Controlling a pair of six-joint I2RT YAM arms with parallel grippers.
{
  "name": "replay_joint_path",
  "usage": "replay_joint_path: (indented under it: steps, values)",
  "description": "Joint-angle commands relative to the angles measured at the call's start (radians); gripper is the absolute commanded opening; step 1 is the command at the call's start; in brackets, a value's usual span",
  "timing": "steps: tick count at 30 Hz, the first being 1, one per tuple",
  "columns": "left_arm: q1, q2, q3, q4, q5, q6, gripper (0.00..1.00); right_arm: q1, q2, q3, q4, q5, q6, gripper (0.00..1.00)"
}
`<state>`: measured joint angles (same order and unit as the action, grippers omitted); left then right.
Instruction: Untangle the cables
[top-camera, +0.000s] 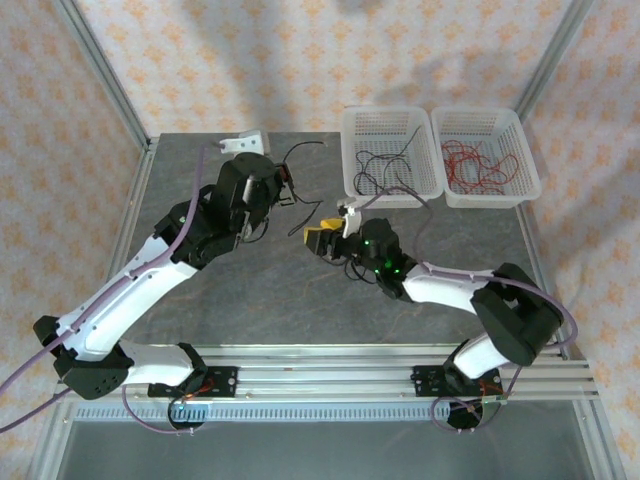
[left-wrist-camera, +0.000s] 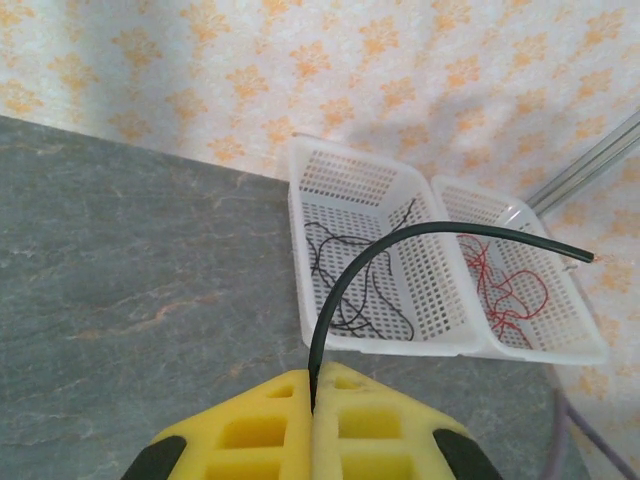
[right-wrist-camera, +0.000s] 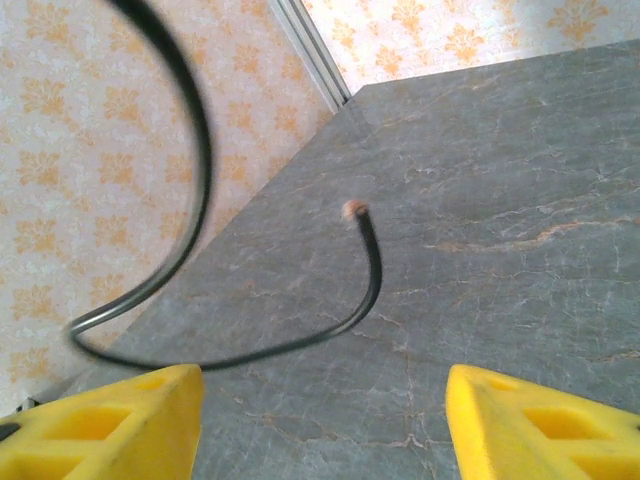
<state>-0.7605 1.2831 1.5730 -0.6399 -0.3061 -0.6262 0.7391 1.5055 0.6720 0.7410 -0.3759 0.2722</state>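
My right gripper will next grab the looping black cable near its bare tip (top-camera: 296, 230) (right-wrist-camera: 374, 275), to stretch the cable away from my left gripper.
My left gripper (left-wrist-camera: 314, 398) is shut on one black cable (left-wrist-camera: 360, 270) that rises from between the yellow fingers and arcs right, its bare tip over the baskets. From above, the left gripper (top-camera: 287, 186) hangs over the table's back middle with that cable (top-camera: 300, 150) curling up from it. My right gripper (top-camera: 322, 238) is open just right of it, pointing left. Between and beyond its spread yellow fingers (right-wrist-camera: 100, 425) a black cable (right-wrist-camera: 368, 285) loops in the air, untouched by them. More black cables (top-camera: 385, 170) lie in one white basket, red cables (top-camera: 478, 165) in the other.
Two white mesh baskets stand side by side at the back right: the left one (top-camera: 346, 150) and the right one (top-camera: 531, 165). A small white block (top-camera: 241, 145) is part of my left arm's wrist. Metal frame posts rise at the table's back corners.
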Motion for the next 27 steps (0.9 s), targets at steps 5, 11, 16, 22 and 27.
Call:
replay_joint_path:
  steps: [5,11,16,22,27]
  values:
    - [-0.017,-0.013,0.054,0.017,0.025,0.032,0.0,-0.003,0.058,0.084,0.124,0.035,0.066,0.56]
    - [-0.02,-0.046,0.044,0.021,0.028,0.029,0.0,-0.018,0.098,0.132,0.123,0.065,0.129,0.31]
    - [-0.02,-0.088,0.035,0.013,0.008,0.028,0.0,-0.048,0.097,0.127,0.083,0.153,0.231,0.0]
    - [-0.02,-0.122,0.072,-0.028,-0.055,0.058,0.0,-0.116,0.019,0.022,0.097,0.189,0.387,0.0]
    - [-0.02,-0.122,0.096,-0.038,-0.084,0.081,0.0,-0.159,-0.073,-0.042,0.023,0.218,0.478,0.0]
